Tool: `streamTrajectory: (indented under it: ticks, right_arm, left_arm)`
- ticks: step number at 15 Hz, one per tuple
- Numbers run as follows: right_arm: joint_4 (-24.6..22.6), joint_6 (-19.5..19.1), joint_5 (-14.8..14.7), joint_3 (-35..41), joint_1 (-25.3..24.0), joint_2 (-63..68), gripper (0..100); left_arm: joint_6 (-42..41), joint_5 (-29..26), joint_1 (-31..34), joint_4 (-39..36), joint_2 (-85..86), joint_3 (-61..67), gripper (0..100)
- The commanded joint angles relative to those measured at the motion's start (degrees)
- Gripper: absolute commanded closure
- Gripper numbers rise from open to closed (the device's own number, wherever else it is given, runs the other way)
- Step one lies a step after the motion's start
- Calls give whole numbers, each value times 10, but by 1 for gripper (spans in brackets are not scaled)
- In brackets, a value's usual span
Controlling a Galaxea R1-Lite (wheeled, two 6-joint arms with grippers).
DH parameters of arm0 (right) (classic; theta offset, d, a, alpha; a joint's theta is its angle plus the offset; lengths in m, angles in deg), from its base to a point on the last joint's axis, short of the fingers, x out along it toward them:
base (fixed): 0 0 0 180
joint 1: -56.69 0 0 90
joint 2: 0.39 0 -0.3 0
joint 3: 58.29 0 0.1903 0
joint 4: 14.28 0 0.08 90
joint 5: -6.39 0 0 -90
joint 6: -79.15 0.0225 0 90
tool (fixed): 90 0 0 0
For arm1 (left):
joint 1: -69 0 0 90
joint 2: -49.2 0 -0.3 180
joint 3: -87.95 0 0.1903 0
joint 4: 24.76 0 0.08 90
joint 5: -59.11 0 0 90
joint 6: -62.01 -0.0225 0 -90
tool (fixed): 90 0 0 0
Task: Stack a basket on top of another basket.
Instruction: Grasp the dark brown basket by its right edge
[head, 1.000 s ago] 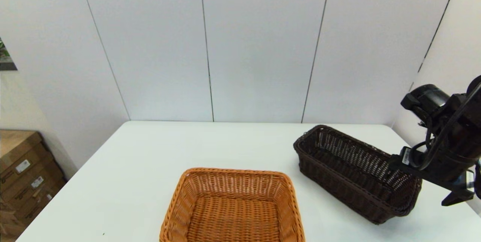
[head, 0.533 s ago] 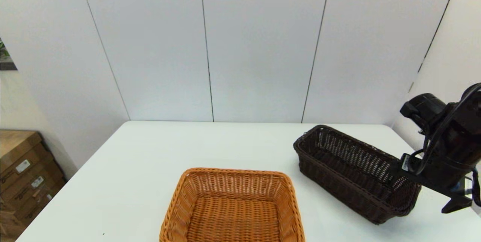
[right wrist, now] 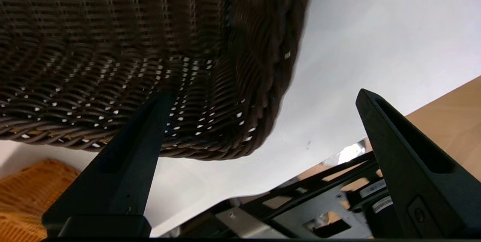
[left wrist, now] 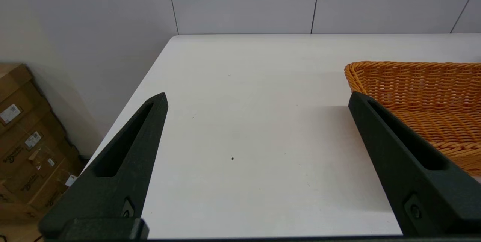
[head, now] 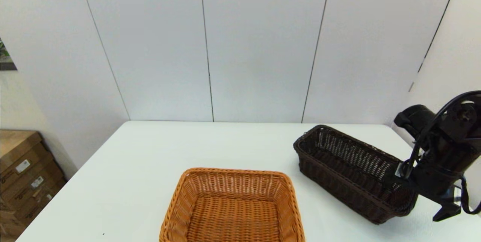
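My right gripper is open with its fingers above the basket's rim. It should lower before it closes on the braided end rim (head: 408, 203) of the dark brown basket (head: 349, 168).
The dark brown basket (head: 349, 168) lies at an angle on the right of the white table (head: 210, 144). My right gripper (head: 417, 197) is open at its near end. In the right wrist view, the right gripper (right wrist: 262, 95) straddles the dark basket's (right wrist: 131, 46) braided end wall, with one finger over the inside and one outside. The orange-tan basket (head: 233, 208) sits at the front centre, and the edge of the orange-tan basket (right wrist: 30, 197) shows beyond the dark one. My left gripper (left wrist: 257, 97) hovers open over bare table to the left of the orange-tan basket (left wrist: 421, 91). It holds nothing and does not show in the head view.
Cardboard boxes (head: 22, 174) are stacked on the floor left of the table. White wall panels stand just behind the table's far edge. The table's front edge runs close to the dark basket, with my own metal base frame (right wrist: 319, 204) below it.
My right arm has come down and in towards the near end of the dark basket. Neither basket has moved.
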Motion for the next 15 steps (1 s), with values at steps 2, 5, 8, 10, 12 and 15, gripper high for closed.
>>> streamTrajectory:
  ticks: [2,5,8,10,12,15]
  right_arm:
    - [-38,9,3,27,6,21,0]
    - [-48,10,5,34,11,30,0]
    - [-59,9,5,34,23,33,0]
    - [-60,8,8,33,24,36,0]
    - [-70,5,9,32,24,37,0]
    - [-98,2,8,31,30,48,0]
  left_arm:
    - [0,0,1,0,1,1,0]
    - [0,0,0,0,1,1,0]
    - [0,0,1,0,1,1,0]
    - [0,0,0,0,1,1,0]
    - [0,0,0,0,1,1,0]
    - [0,0,0,0,1,1,0]
